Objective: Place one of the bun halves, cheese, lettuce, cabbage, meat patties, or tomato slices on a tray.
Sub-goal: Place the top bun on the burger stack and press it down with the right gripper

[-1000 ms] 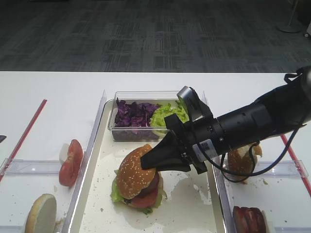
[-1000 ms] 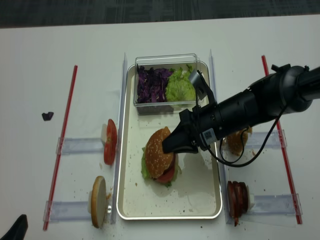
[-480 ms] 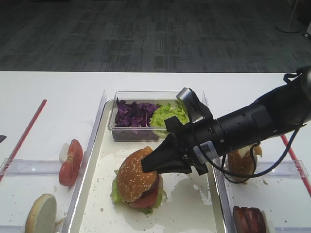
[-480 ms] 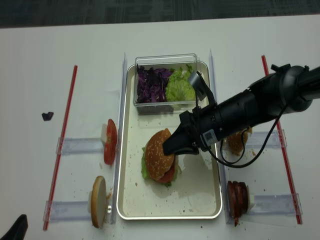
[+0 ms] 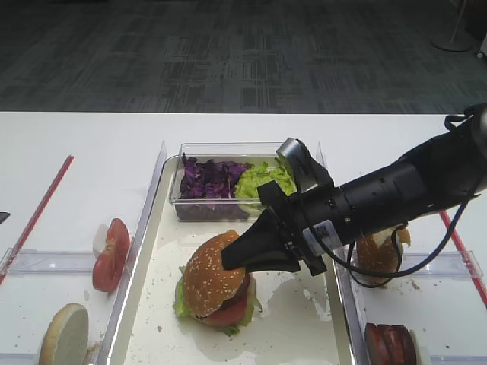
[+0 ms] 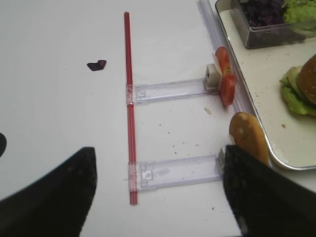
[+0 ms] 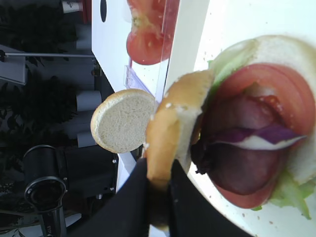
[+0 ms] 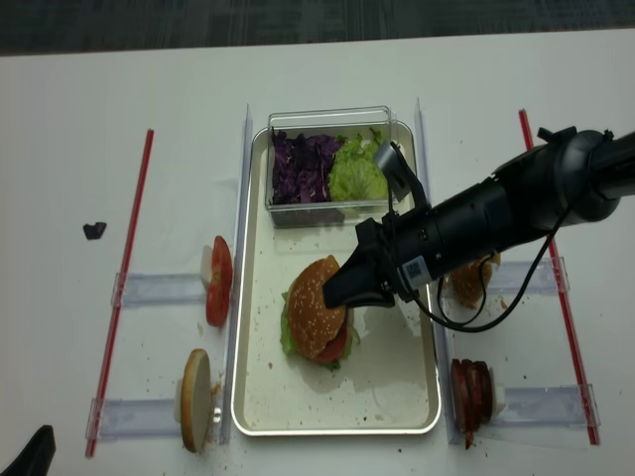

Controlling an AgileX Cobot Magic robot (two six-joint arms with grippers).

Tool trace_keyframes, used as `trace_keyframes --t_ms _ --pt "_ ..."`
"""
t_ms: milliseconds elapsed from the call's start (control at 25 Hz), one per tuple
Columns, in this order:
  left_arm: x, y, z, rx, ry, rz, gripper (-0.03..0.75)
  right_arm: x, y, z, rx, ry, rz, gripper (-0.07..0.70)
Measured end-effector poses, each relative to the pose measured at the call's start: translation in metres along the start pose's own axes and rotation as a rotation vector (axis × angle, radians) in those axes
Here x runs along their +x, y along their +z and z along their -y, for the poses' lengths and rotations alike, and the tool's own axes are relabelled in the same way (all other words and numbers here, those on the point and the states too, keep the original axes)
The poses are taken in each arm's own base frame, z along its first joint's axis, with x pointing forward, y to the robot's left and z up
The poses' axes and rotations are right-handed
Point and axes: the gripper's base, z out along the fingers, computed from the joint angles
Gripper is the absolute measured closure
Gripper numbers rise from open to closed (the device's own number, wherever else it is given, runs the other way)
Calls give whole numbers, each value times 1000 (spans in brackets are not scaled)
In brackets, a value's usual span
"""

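My right gripper should open now. The tilted sesame bun top leans over the meat patty in the right wrist view, so the bun top would come to rest.
My right gripper is shut on the rim of the sesame bun top. The bun top leans tilted over a stack on the cream tray. In the right wrist view the lifted side shows a tomato slice, a dark meat patty, a purple cabbage strip and lettuce. My left gripper hangs open over bare table left of the tray, with nothing between its fingers.
A clear tub at the tray's far end holds purple cabbage and lettuce. Tomato slices and a pale bun half stand on racks at the left. Another bun half and patties are at the right.
The right gripper and the bun top have sunk slightly onto the stack. The left gripper has not moved.
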Motion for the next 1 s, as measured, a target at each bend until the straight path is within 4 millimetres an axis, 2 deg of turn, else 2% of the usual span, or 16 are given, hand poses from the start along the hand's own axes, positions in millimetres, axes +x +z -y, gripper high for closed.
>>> trace_keyframes --t_ms 280,680,1000 --pt "0 0 0 0 0 0 224 0 0 0 5 0 2 498" --pt "0 0 0 0 0 0 224 -1 0 2 21 0 9 315" --pt "0 0 0 -5 2 0 224 -1 0 2 21 0 9 134"
